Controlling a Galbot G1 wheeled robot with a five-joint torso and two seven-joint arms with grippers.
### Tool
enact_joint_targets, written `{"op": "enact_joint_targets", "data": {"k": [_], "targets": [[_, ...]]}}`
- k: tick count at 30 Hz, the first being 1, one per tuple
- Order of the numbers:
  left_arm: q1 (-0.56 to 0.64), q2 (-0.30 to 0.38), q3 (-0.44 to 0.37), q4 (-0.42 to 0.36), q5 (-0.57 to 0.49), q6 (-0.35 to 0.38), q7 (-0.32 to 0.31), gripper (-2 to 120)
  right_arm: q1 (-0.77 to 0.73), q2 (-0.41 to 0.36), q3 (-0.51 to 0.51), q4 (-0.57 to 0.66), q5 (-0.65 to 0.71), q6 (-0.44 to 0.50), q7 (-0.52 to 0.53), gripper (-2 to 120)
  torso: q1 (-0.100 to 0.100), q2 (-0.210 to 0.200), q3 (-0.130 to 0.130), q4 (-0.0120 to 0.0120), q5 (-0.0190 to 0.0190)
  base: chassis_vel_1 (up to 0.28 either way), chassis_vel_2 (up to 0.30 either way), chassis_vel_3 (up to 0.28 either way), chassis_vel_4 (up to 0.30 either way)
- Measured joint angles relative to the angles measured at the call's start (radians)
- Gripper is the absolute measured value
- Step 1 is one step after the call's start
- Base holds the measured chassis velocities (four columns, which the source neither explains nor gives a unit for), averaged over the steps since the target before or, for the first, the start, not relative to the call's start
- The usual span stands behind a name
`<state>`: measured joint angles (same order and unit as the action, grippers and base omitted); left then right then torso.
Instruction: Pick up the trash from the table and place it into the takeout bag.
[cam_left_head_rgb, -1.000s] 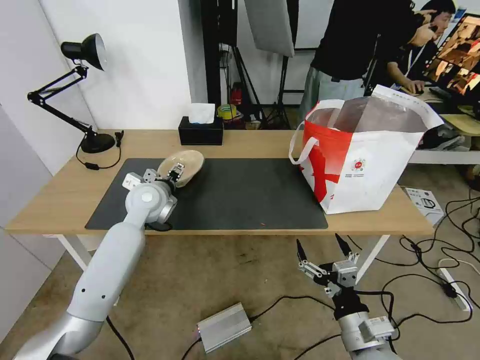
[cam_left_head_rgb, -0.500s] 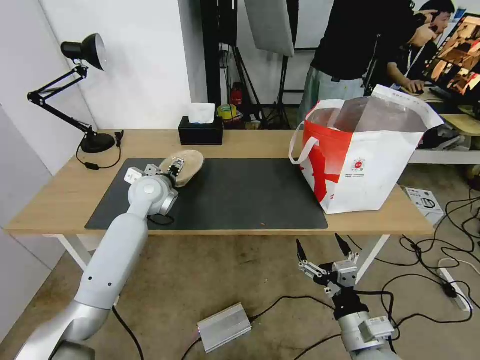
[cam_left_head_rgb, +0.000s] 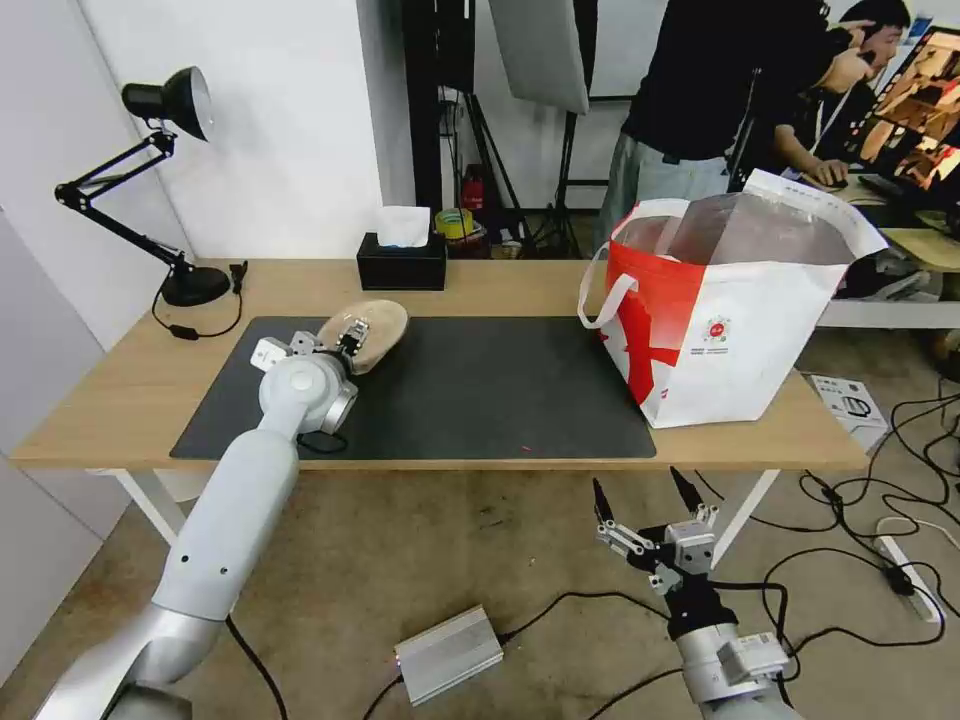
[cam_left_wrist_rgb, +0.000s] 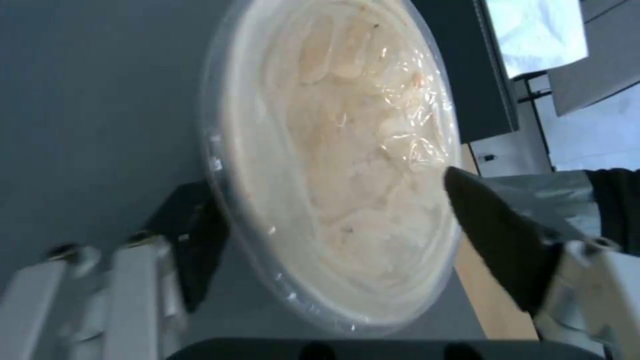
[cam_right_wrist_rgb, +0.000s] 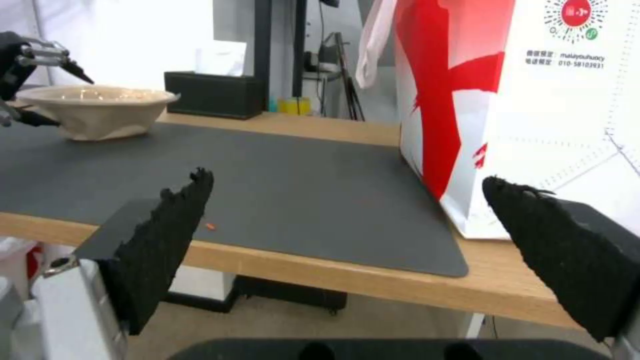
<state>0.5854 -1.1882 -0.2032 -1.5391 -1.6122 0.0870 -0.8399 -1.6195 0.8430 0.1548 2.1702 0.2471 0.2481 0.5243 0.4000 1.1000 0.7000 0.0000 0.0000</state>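
My left gripper picks up the beige bowl by its thin near rim next, since the whole bowl (cam_left_head_rgb: 370, 330) is too wide for the fingers.
A beige paper-pulp bowl (cam_left_head_rgb: 380, 322) (cam_right_wrist_rgb: 100, 112) rests on the dark mat (cam_left_head_rgb: 500, 390) at the left of the table (cam_left_head_rgb: 120, 380). My left gripper (cam_left_head_rgb: 350, 335) (cam_left_wrist_rgb: 327, 200) is open, its jaws straddling the bowl's near rim (cam_left_wrist_rgb: 347, 165), one finger over the top and one beside the lower wall. The white and red takeout bag (cam_left_head_rgb: 740, 330) (cam_right_wrist_rgb: 533, 115) stands open at the table's right end. In front of the table and higher than its top hangs my right gripper (cam_left_head_rgb: 643, 488) (cam_right_wrist_rgb: 347, 179), open and holding nothing.
A black tissue box (cam_left_head_rgb: 402, 262) sits at the table's back edge and a black desk lamp (cam_left_head_rgb: 165, 200) at the back left. A tiny red scrap (cam_left_head_rgb: 525, 448) lies near the mat's front. A silver box (cam_left_head_rgb: 448, 655) and cables lie on the floor.
The left arm has pushed slightly forward toward the bowl. The bowl lies on the mat as it did a second ago. The right arm has not moved.
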Motion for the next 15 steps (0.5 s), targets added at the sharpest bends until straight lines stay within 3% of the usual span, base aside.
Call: {"op": "enact_joint_targets", "data": {"k": [15], "targets": [[0.019,0.023,-0.004,-0.035,-0.001,-0.009,0.002,16,0.0,0.0,0.0,0.0,0.0,0.0,0.0,100,0.0,0.0,0.0,0.0,0.0,0.0,0.0,0.0,0.0]]}}
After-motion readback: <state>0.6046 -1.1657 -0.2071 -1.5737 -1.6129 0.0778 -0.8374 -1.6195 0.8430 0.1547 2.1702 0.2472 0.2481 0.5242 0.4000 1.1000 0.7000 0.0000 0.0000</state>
